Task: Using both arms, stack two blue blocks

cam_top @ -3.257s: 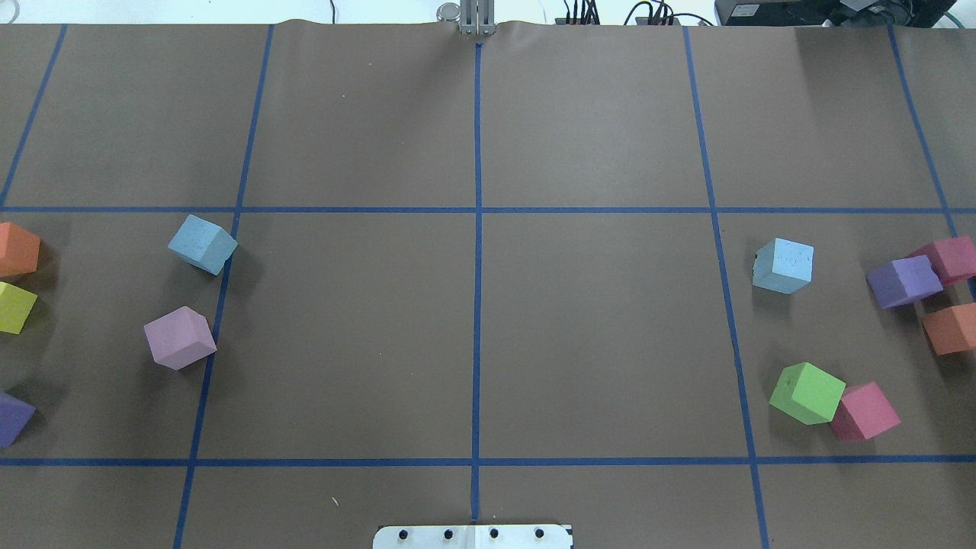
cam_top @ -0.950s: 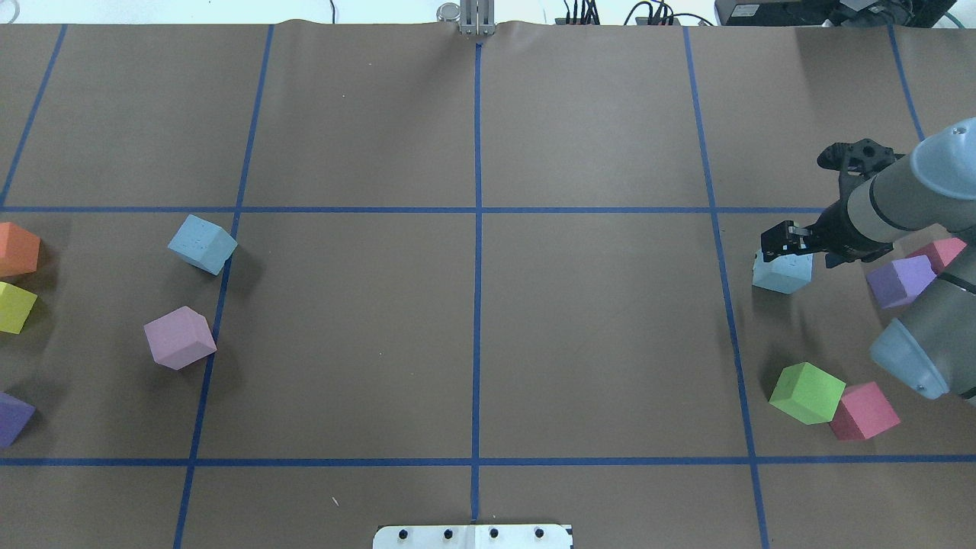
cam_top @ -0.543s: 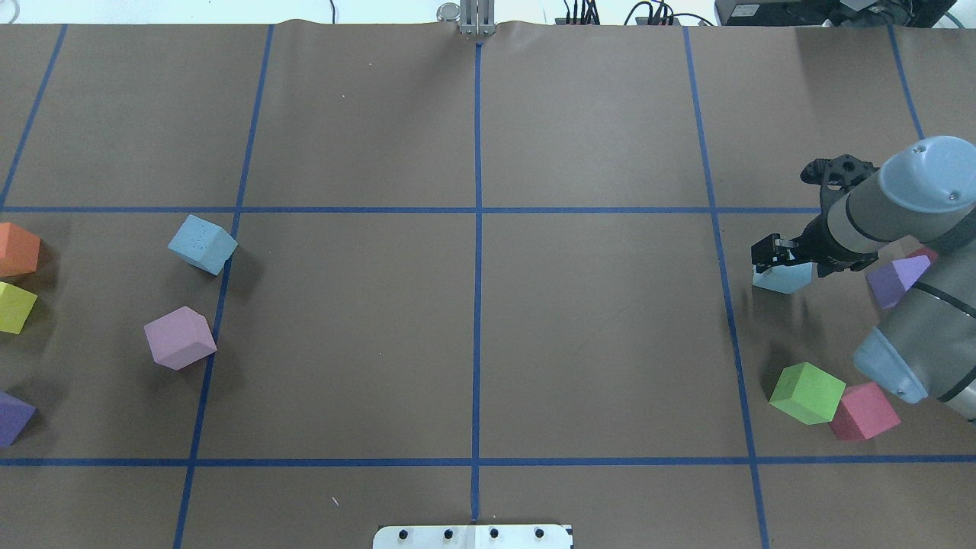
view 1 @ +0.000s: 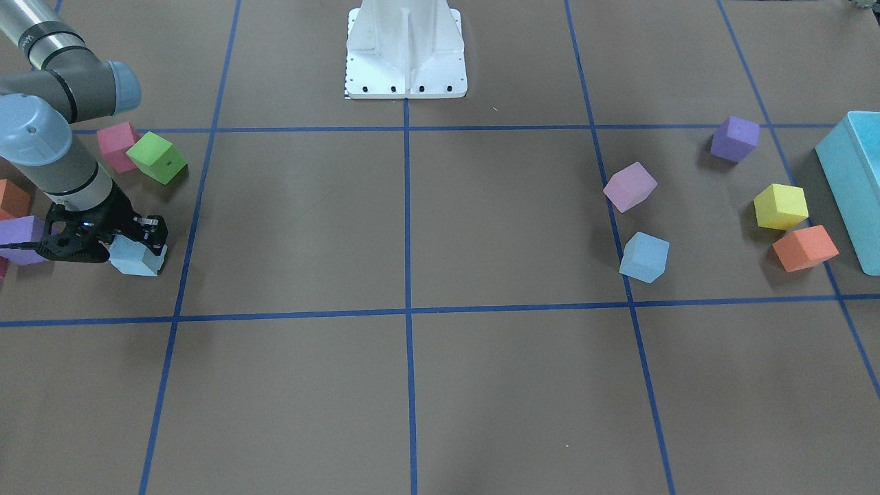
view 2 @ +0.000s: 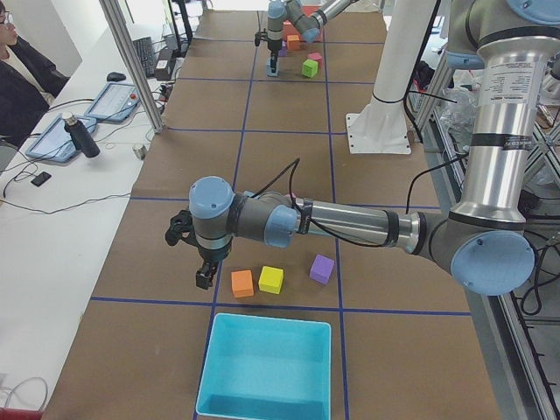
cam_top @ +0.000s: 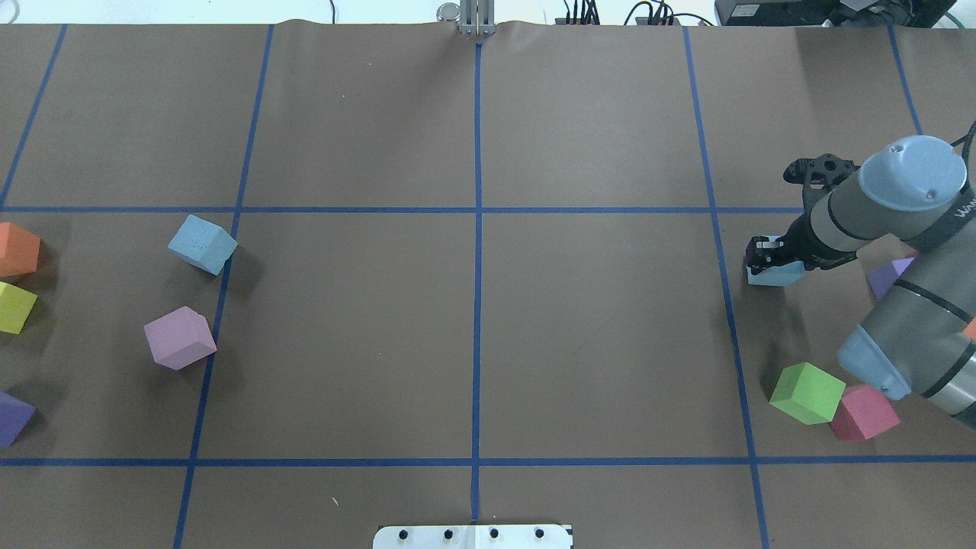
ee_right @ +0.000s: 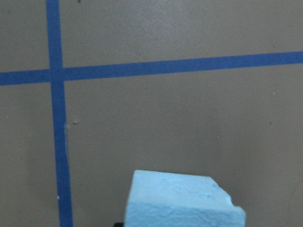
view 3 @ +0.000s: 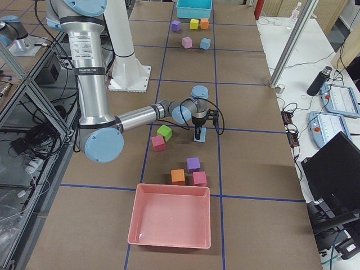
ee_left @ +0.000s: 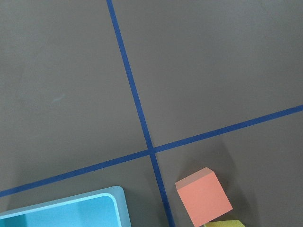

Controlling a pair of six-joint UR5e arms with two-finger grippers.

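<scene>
My right gripper should next grab the pale blue block by its opposite sides, to stack the two blue blocks.
One blue block lies at the table's right; it also shows in the front view and low in the right wrist view. My right gripper is down over it, closed on it, with a finger on either side and its top covered. The other blue block lies free on the left. My left gripper shows only in the exterior left view, hanging beside an orange cube; I cannot tell if it is open or shut.
A green cube and a pink cube lie in front of the right arm, with a purple cube under it. A lilac cube lies near the left blue block. A teal box and a pink tray stand at the table's ends.
The right arm came in from the right and lowered its gripper over the right blue block. The block has shifted slightly left. The left blue block has not moved.
</scene>
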